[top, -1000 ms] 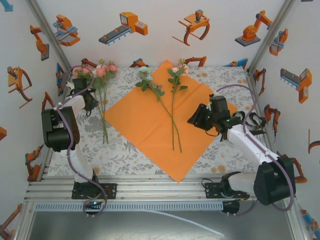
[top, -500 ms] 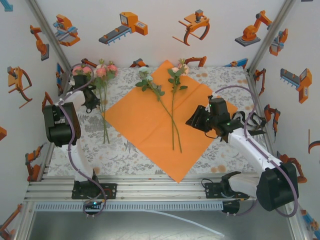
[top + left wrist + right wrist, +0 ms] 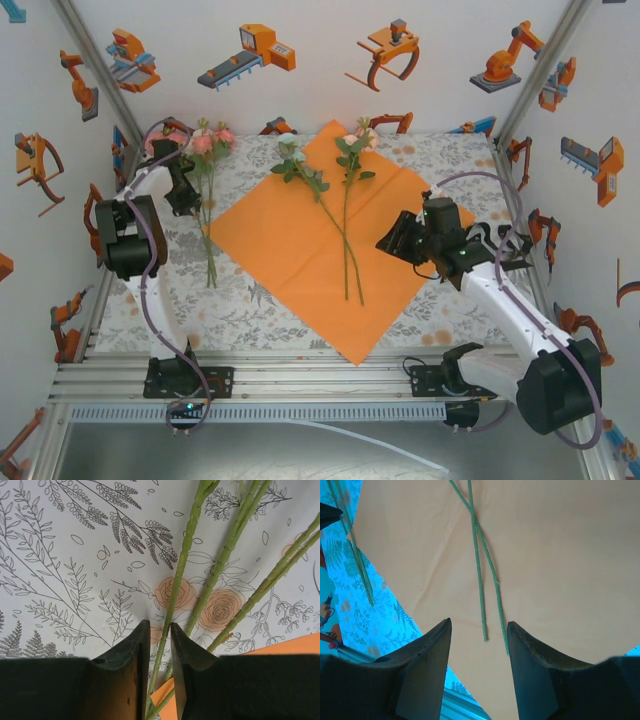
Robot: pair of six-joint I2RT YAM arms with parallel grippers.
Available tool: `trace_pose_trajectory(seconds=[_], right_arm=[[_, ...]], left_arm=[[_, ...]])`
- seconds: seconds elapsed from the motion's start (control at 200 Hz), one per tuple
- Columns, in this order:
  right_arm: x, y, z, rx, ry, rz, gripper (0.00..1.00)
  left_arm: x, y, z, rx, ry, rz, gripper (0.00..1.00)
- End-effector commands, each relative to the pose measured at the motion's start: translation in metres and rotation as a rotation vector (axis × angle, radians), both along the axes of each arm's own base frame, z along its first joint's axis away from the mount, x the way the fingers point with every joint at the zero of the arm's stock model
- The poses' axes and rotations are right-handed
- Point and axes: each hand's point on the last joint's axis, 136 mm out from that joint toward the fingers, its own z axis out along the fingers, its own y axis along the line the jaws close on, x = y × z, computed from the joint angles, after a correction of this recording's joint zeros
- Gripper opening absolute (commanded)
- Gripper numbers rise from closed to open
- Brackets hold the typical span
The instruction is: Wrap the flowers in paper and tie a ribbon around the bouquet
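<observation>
I need to grab one flower with my left gripper next, across its bare stem (image 3: 199, 211), with the bloom free. Then I should lay the flower among those on the paper (image 3: 290, 245).
The orange paper (image 3: 290, 245) lies flat as a diamond mid-table. Two flowers (image 3: 347, 160) lie crossed on it, their stems (image 3: 477, 565) ending just ahead of my right gripper (image 3: 479, 622). That gripper (image 3: 386, 240) hovers open over the paper's (image 3: 560, 555) right side, holding nothing. More flowers (image 3: 205, 143) lie on the tablecloth at the back left. My left gripper (image 3: 188, 200) is at their stems (image 3: 225, 550). Its jaws (image 3: 160, 625) stand narrowly apart, with one stem running through the gap and cloth showing on both sides of it. The ribbon lies in dark loops on the cloth at the right, and no bouquet is in view.
Grey-patterned tablecloth (image 3: 450, 310) covers the table. White walls with robot stickers close in the left (image 3: 60, 150), back and right sides. A metal rail (image 3: 320, 375) runs along the near edge by the arm bases. A corner of paper (image 3: 295, 645) lies near the left stems.
My left arm has stretched toward the back, carrying its gripper down beside the left stems. The right gripper has shifted only slightly. No flower has moved.
</observation>
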Motion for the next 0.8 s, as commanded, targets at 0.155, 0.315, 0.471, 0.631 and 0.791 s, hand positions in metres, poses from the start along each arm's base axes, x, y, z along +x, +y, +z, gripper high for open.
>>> trace_pose_trajectory(seconds=[0.155,0.315,0.471,0.631,0.791], right_arm=[[-0.005,-0.007,0.027,-0.006,-0.061,-0.022,0.49],[-0.009,0.007,0.045,0.072,-0.101,0.044,0.5],[-0.013,0.023,0.059,0.153,-0.14,0.124,0.5],[-0.013,0.02,0.059,0.142,-0.156,0.109,0.51],[-0.008,0.016,0.06,0.135,-0.176,0.076,0.51]], left_arm=[[-0.007,-0.005,-0.014,0.013,0.11,-0.05,0.23],[-0.007,-0.007,-0.012,0.019,0.103,-0.06,0.0],[-0.007,0.0,0.022,0.059,0.007,-0.028,0.0],[-0.016,0.003,0.104,0.132,-0.183,0.005,0.0],[-0.028,-0.049,0.184,0.109,-0.402,-0.096,0.0]])
